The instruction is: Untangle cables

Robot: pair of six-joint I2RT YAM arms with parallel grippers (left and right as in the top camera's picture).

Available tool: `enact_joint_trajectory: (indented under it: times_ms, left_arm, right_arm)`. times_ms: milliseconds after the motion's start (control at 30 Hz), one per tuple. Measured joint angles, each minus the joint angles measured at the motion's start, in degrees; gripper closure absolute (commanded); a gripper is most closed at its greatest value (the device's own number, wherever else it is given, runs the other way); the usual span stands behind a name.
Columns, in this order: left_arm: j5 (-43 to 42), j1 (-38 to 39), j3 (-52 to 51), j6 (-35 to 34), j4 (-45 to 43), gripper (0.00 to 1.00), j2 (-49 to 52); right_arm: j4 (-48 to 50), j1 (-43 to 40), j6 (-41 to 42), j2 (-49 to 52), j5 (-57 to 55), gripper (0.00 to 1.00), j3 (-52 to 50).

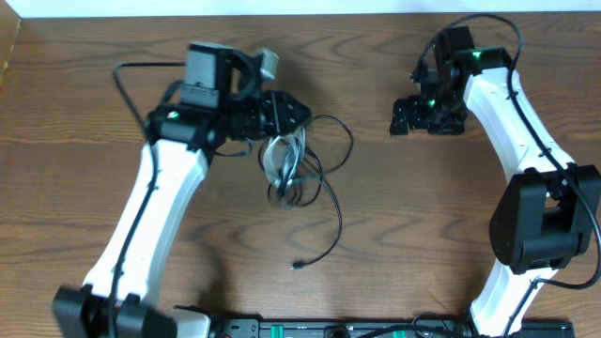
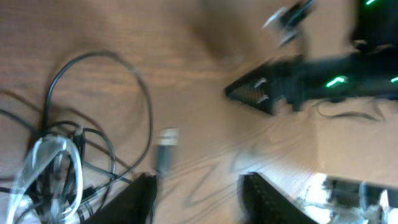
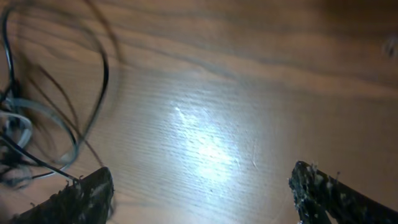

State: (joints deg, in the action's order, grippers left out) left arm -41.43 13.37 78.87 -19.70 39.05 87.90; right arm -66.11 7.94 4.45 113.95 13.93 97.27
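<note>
The white cable should stay free for my right gripper to untangle. My left gripper needs to grab the black cables at the tangle's edge (image 1: 308,150) (image 2: 107,178).
A tangle of black cables and a white cable (image 1: 289,169) lies on the wooden table at centre. One black cable runs down to a small plug (image 1: 297,266). My left gripper (image 1: 302,113) is just above the tangle's top edge. In the left wrist view its fingers (image 2: 199,183) are open with wood and a cable's plug end showing between them. The tangle (image 2: 59,168) lies to their left and a plug (image 2: 166,149) just ahead. My right gripper (image 1: 402,117) is to the right of the tangle, apart from it. Its fingers (image 3: 202,180) are wide open and empty, with cable loops (image 3: 43,118) at the left.
The robot's black mounting frame (image 1: 310,329) runs along the table's front edge. The right gripper also shows in the left wrist view (image 2: 273,93). The table's back edge (image 1: 310,13) runs just behind both arms.
</note>
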Motion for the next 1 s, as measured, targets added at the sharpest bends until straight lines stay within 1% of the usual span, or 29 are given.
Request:
enact_joint_trajectory:
  times_ms: [33,67,167,333,400,533,633,733,900,1000]
  left_arm:
    - [0.1,0.2,0.0,0.5,0.3,0.34,1.1]
    - [0.2,0.3,0.0,1.0,0.7,0.33,2.1]
    - [1.1,0.2,0.0,1.9,1.0,0.32,3.8]
    - [2.5,-1.9,0.0,3.0,1.5,0.32,2.8]
    - [3.0,-3.9,0.0,3.4,3.4,0.32,1.9]
    - [5.7,-7.3,0.1,5.1,11.8,0.32,0.3]
    - [9.5,-7.3,0.1,6.0,18.7,0.32,0.2]
    - [10.9,-7.2,-0.5,6.1,20.7,0.33,0.2]
    - [12.1,-7.2,-4.1,6.1,20.6,0.37,0.2]
    - [12.5,-7.2,-6.9,7.1,19.0,0.41,0.2]
  right_arm:
    - [0.3,0.0,-0.5,0.0,0.7,0.15,0.6]
    - [0.6,0.1,-1.1,0.0,1.6,0.17,0.8]
    - [2.1,0.6,-3.5,0.0,5.9,0.19,0.9]
    - [4.0,3.7,-5.3,0.0,9.9,0.20,0.9]
    - [4.5,5.2,-5.6,0.0,10.6,0.20,0.9]
    - [6.2,7.3,-5.6,0.0,11.6,0.21,0.9]
    - [7.5,8.0,-5.6,0.0,12.1,0.21,0.9]
    - [8.2,8.2,-5.5,0.0,12.3,0.21,0.9]
    - [8.5,8.4,-5.5,0.0,12.2,0.19,0.9]
    - [8.6,8.4,-5.5,0.0,12.0,0.19,0.9]
